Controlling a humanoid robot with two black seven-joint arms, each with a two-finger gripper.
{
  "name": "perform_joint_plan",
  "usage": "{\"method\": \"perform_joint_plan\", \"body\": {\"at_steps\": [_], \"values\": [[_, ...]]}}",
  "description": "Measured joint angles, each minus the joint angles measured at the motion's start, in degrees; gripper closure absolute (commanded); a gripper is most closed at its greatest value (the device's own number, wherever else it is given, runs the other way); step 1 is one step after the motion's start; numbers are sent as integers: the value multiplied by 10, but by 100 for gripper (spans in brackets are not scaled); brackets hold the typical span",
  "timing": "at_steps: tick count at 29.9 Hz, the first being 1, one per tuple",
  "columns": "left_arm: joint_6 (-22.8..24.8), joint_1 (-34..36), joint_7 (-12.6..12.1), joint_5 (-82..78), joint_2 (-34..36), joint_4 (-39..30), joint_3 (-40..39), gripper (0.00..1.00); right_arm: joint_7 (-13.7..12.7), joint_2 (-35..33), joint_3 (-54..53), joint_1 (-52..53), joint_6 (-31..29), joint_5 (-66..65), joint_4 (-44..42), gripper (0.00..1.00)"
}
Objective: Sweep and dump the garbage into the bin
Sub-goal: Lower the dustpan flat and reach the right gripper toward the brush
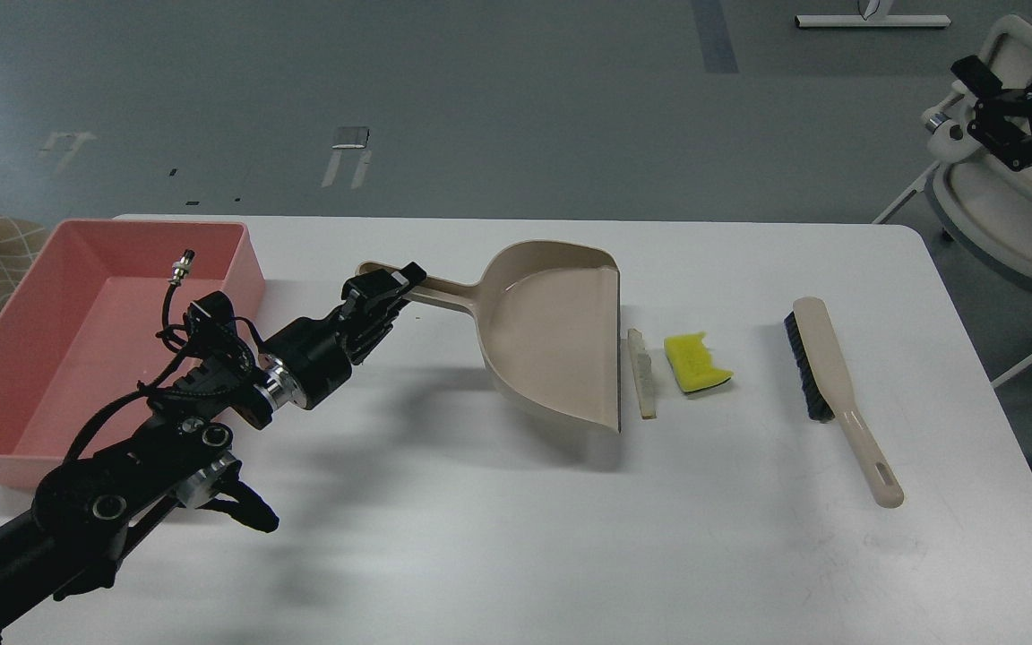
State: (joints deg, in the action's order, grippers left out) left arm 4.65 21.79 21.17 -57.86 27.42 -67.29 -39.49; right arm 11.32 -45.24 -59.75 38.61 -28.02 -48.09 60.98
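Note:
The robot's right gripper needs to grab the long beige brush next, holding it by the handle's neck (849, 415) beside its wide bristled head (821, 353).
My left gripper (388, 285) is shut on the handle of the beige dustpan (554, 336), whose open lip faces right on the table. Just right of that lip stands the triangular piece of bread, edge-on (641, 371), and right of it lies the jagged yellow sponge piece (696, 363) with a dark underside. The beige brush (828, 376) with black bristles lies further right, free of both grippers. The pink bin (77, 340) stands at the table's left edge and holds nothing. My right gripper (995, 112) is open, high at the top right, off the table.
The white table (516, 520) ends at a rounded right edge near the brush. A white frame stands on the floor at the far right, behind my right gripper. A checked cloth shows at the far left, beside the bin.

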Motion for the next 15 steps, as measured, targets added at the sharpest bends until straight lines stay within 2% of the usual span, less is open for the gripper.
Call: {"method": "perform_joint_plan", "body": {"at_steps": [6, 10, 15], "values": [[0, -1, 11, 1, -1, 0, 1, 88, 0, -83, 66, 9, 0, -130, 95, 0], [0, -4, 14, 0, -1, 1, 2, 88, 1, -181, 69, 13, 0, -174, 182, 0], [0, -7, 14, 0, -5, 5, 1, 88, 1, -208, 73, 18, 0, -188, 206, 0]]}}
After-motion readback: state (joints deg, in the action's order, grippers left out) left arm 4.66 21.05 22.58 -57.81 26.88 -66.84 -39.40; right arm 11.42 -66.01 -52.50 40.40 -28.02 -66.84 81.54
